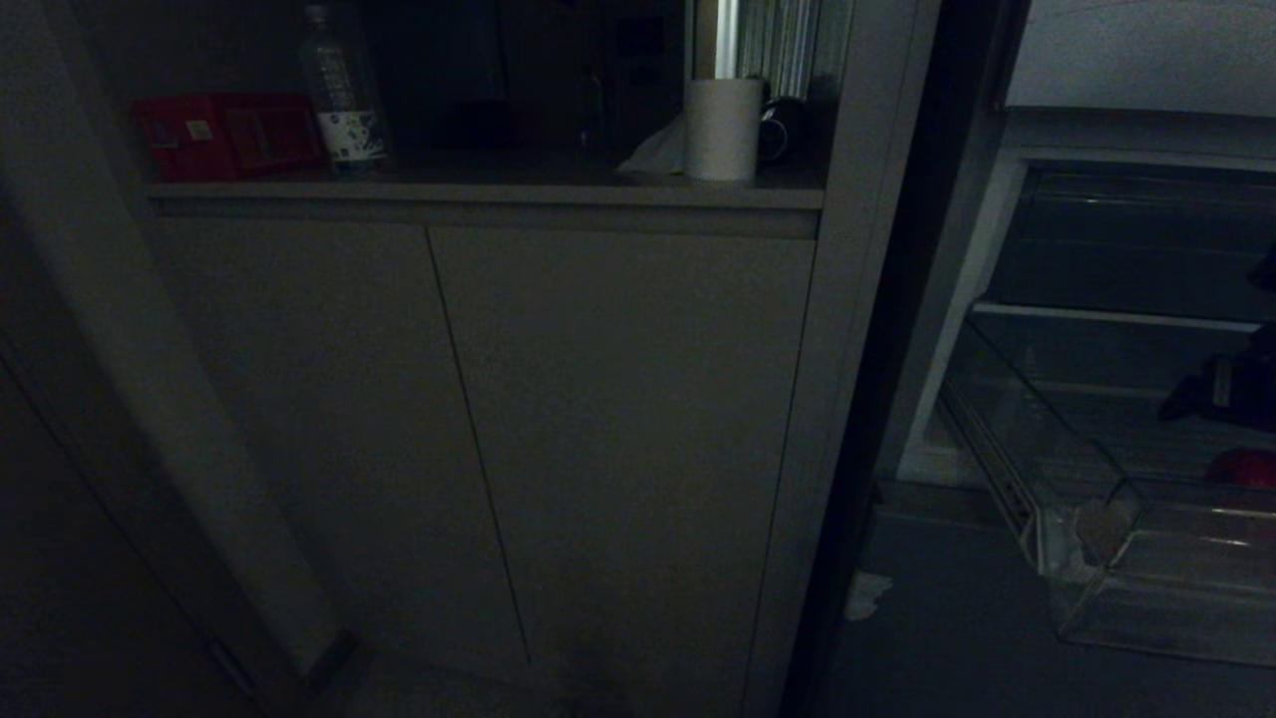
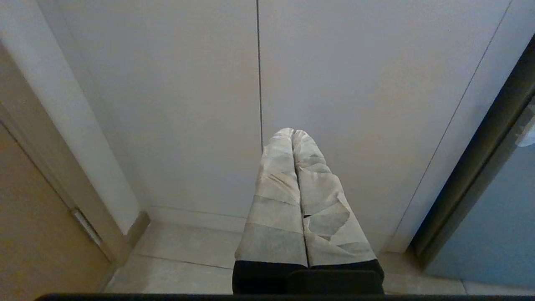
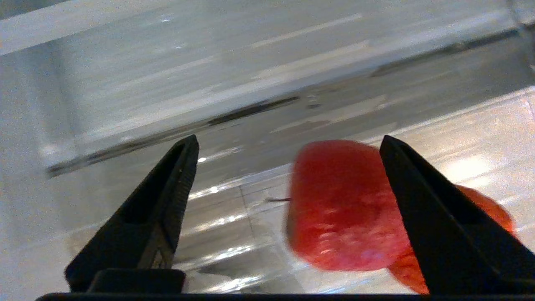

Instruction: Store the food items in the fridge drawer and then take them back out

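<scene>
I should grab the red food item by its rounded sides with my right gripper next, to take the food back out of the fridge drawer [image 1: 1126, 588].
The fridge drawer [image 1: 1126, 588] stands pulled out at the right of the head view, clear plastic with a ribbed floor [image 3: 217, 217]. A red food item [image 1: 1241, 467] shows inside it. My right gripper [image 1: 1181, 404] hangs over the drawer just above that item. In the right wrist view the right gripper [image 3: 288, 140] is open, and a blurred red lump [image 3: 338, 209] sits between the jaws, close to one finger [image 3: 434, 217]. A second red-orange piece [image 3: 491, 209] peeks out behind that finger. My left gripper [image 2: 293, 133] is shut and empty, parked facing a cabinet door.
A grey cabinet [image 1: 618, 429] with two doors fills the middle of the head view. On its ledge stand a paper roll [image 1: 723, 128], a bottle [image 1: 342, 95] and a red box [image 1: 229, 135]. A flat fridge shelf [image 1: 1116, 316] lies above the drawer.
</scene>
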